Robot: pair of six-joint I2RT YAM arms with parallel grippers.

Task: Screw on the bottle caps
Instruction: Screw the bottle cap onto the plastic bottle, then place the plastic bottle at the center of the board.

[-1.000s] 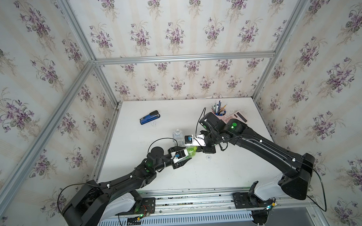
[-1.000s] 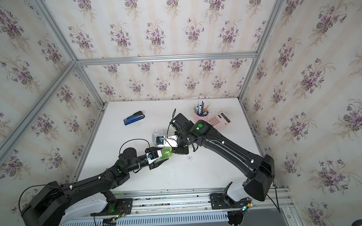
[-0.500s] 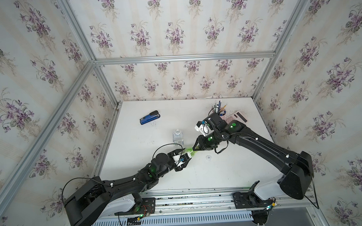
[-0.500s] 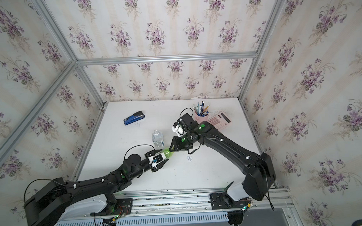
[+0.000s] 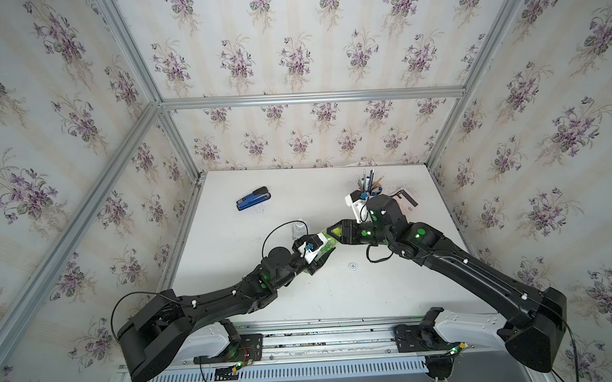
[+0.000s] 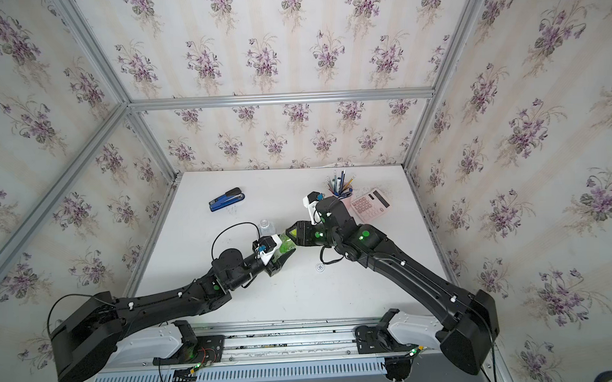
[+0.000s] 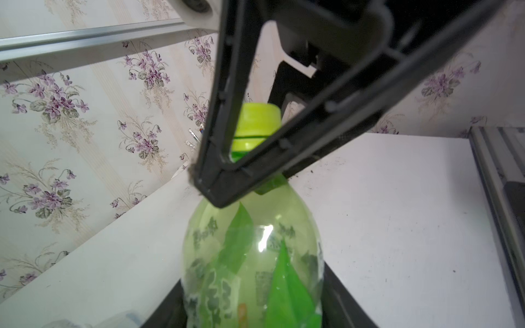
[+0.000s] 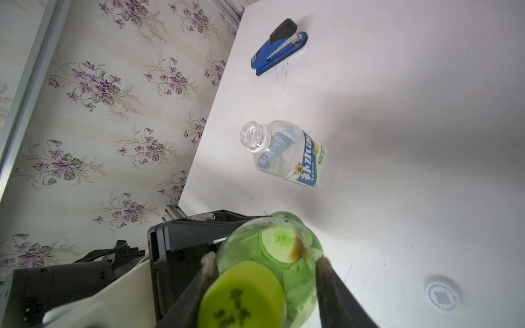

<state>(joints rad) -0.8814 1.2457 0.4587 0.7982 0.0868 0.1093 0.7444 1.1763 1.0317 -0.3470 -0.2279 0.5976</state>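
The green bottle's base needs to stay free to set the bottle upright. My right gripper will next take hold of the bottle round its yellow-green cap (image 7: 257,125) and neck.
My left gripper (image 5: 321,256) is shut on the body of the green bottle (image 5: 325,245), holding it tilted above the table. In the left wrist view the yellow-green cap (image 7: 257,125) sits on the neck of the green bottle (image 7: 252,255). My right gripper (image 8: 265,262) reaches round that cap (image 8: 241,295) with its jaws open wider than the cap. One of its fingers (image 8: 322,264) stands clear of the cap. The clear bottle (image 8: 284,153) stands uncapped on the table behind. The white cap (image 5: 352,266) lies flat on the table near the front.
A blue stapler (image 5: 253,198) lies at the back left. A pen cup (image 5: 367,188) and a pink calculator (image 6: 370,203) stand at the back right, just behind my right wrist. Papered walls close in three sides.
My right wrist has turned about the cap and its jaws have spread apart. The left gripper still holds the green bottle, shifted slightly.
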